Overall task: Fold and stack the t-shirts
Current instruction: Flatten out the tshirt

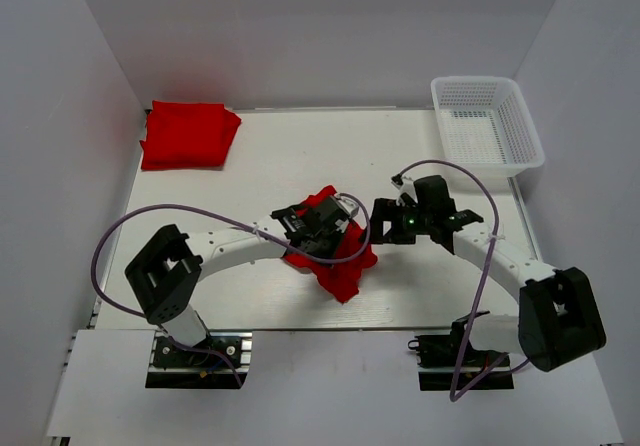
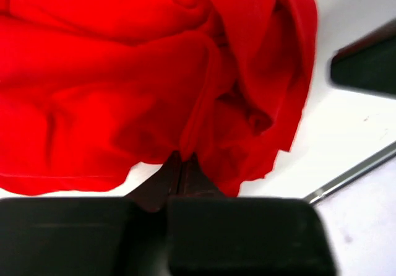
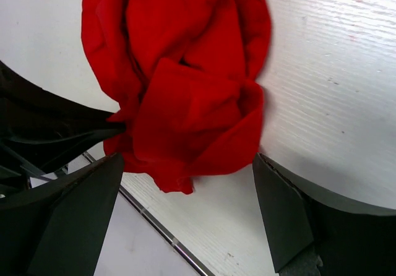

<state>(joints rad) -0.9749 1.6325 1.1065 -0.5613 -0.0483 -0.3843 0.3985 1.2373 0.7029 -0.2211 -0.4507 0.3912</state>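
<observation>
My right gripper grabs the crumpled red t-shirt's bunched edge [image 1: 364, 249] [image 3: 197, 149] next, apart from my left gripper's pinch, to spread the shirt for folding.
A crumpled red t-shirt [image 1: 340, 261] lies bunched at the middle of the table. My left gripper [image 1: 322, 228] is shut on it; in the left wrist view the cloth [image 2: 124, 84] is pinched between my closed fingertips [image 2: 180, 161]. My right gripper [image 1: 385, 221] is open just right of the shirt, its jaws wide apart around the bunched cloth [image 3: 185, 103] without touching it. A folded stack of red t-shirts [image 1: 188, 134] lies at the far left corner.
A white mesh basket [image 1: 487, 124] stands at the far right corner. The table's near edge [image 3: 161, 226] runs close in front of the shirt. White walls enclose the table on three sides.
</observation>
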